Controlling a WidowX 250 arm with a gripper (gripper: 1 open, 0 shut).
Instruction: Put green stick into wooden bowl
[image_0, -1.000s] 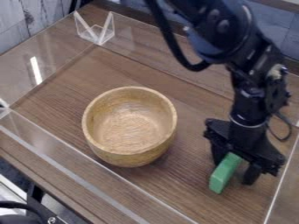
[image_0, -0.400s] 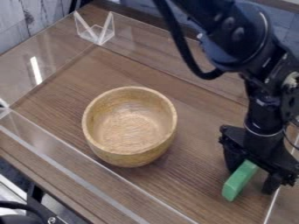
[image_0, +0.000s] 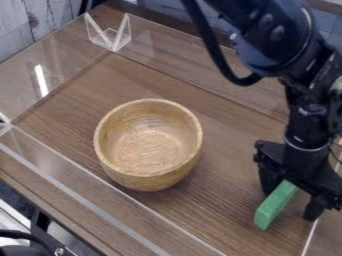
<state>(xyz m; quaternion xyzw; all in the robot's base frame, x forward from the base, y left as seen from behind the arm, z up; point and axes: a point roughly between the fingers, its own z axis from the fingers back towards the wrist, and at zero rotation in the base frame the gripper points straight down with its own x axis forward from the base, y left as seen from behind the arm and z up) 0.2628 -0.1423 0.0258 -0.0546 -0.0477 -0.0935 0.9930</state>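
The gripper grabs the green stick by one end (image_0: 283, 190) next, to put the stick into the wooden bowl (image_0: 148, 143).
The wooden bowl (image_0: 148, 143) stands upright and empty at the middle left of the wooden table. The green stick (image_0: 275, 207) rests on the table to the bowl's right, near the front right edge, one end leaning up toward the gripper. My gripper (image_0: 295, 196) points straight down over the stick's upper end. Its black fingers (image_0: 318, 204) stand open on either side of the stick. I cannot tell whether a finger still touches the stick.
A clear plastic wall (image_0: 54, 165) runs along the table's front left, and another clear panel lines the right edge by the gripper. A small clear stand (image_0: 107, 32) sits at the back left. The black arm (image_0: 261, 40) reaches in from the top.
The jaws have stayed open around the green stick. The stick and the gripper now sit slightly further right and nearer the front edge than a second ago.
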